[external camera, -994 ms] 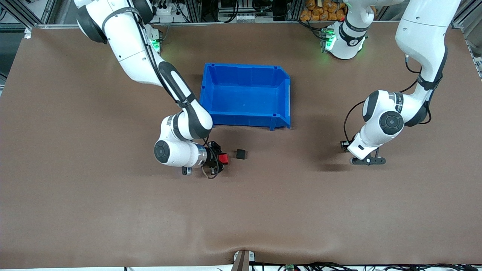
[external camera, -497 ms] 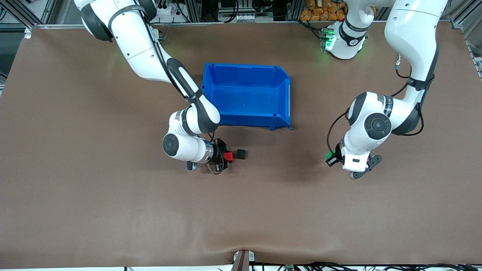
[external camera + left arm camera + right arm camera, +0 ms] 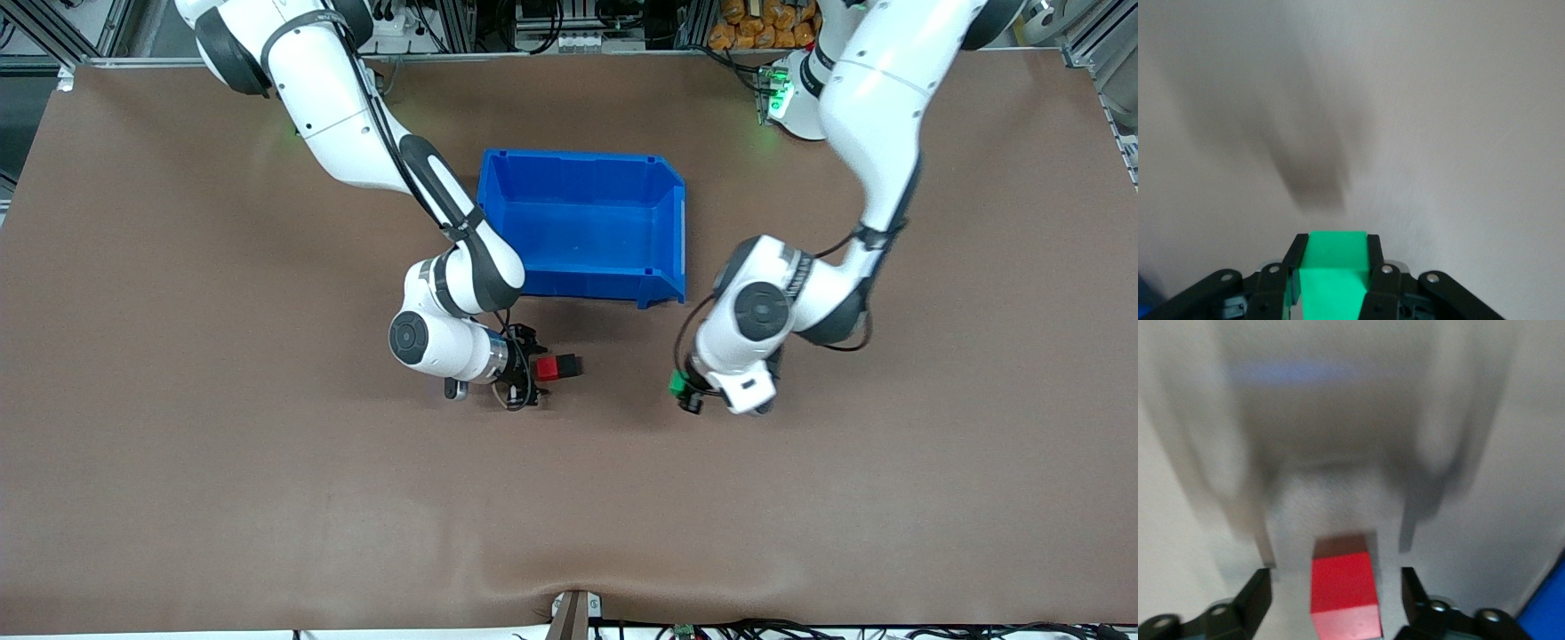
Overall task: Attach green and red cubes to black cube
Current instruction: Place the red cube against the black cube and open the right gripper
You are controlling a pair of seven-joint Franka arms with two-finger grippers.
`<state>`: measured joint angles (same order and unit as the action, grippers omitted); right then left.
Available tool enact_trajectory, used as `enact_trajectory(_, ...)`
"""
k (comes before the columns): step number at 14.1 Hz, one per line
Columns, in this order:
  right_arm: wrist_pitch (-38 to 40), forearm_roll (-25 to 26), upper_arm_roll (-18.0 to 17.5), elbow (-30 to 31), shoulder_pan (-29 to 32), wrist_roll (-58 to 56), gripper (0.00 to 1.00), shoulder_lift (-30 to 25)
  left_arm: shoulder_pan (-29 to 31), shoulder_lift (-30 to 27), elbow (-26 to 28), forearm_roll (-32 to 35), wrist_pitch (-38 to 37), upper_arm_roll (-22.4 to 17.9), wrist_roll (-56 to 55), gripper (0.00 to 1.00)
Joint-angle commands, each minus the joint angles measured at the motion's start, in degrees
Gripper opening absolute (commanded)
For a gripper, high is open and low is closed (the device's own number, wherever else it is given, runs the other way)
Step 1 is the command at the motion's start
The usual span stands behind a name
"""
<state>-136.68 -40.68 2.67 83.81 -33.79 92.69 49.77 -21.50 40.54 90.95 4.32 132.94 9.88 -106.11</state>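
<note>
The green cube point(image 3: 677, 383) hangs short of the black cube point(image 3: 568, 365), so my left gripper now moves the green cube toward the black cube before releasing the green cube.
The red cube point(image 3: 545, 367) rests on the table against the black cube point(image 3: 568, 365), nearer to the front camera than the blue bin. My right gripper point(image 3: 536, 370) is low at the red cube, on the side away from the black cube. In the right wrist view its fingers point(image 3: 1258, 593) stand open, with gaps on both sides of the red cube point(image 3: 1341, 587). My left gripper point(image 3: 683, 389) is shut on the green cube point(image 3: 677, 383), over bare table toward the left arm's end from the black cube. The green cube point(image 3: 1335, 280) fills the left gripper's point(image 3: 1336, 243) jaws.
An empty blue bin point(image 3: 582, 227) stands on the brown table point(image 3: 267, 498), farther from the front camera than the cubes. The right arm's wrist hides the bin's near-left corner in the front view. Bare table lies between the black cube and the left gripper.
The left arm has swung from its end of the table toward the middle, carrying the green cube. The right gripper has brought the red cube up against the black cube.
</note>
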Motion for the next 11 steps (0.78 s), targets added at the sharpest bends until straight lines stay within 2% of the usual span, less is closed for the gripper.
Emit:
enact_trajectory(1,1.9,5.5,1.6,-1.2,2.4,-1.5,1.0,-2.2,-3.2,4.3,-5.8,-0.8,-0.9,-0.3,-7.0,0.0)
enact_trajectory(3,2.9,11.8,1.7,-2.2,5.2,-4.6,1.0,-3.4,-4.5,7.3,-9.5,-2.6,-0.9,-0.3,-10.1,0.0)
enact_trajectory(6,6.0,17.9,2.7,-2.3,10.4,-14.8,1.0,-7.0,-6.1,8.5,-9.9,-5.0,-0.6,-0.3,-10.2,0.0)
enact_trajectory(8,12.8,18.8,3.0,-2.7,14.9,-25.5,1.0,-9.1,-6.8,9.2,-10.1,-6.7,-0.3,-0.3,-10.1,0.0)
enact_trajectory(11,25.6,21.0,6.6,-5.7,19.6,-42.5,1.0,-12.5,-7.8,9.6,-10.1,-6.9,-0.1,-0.2,-9.9,0.0)
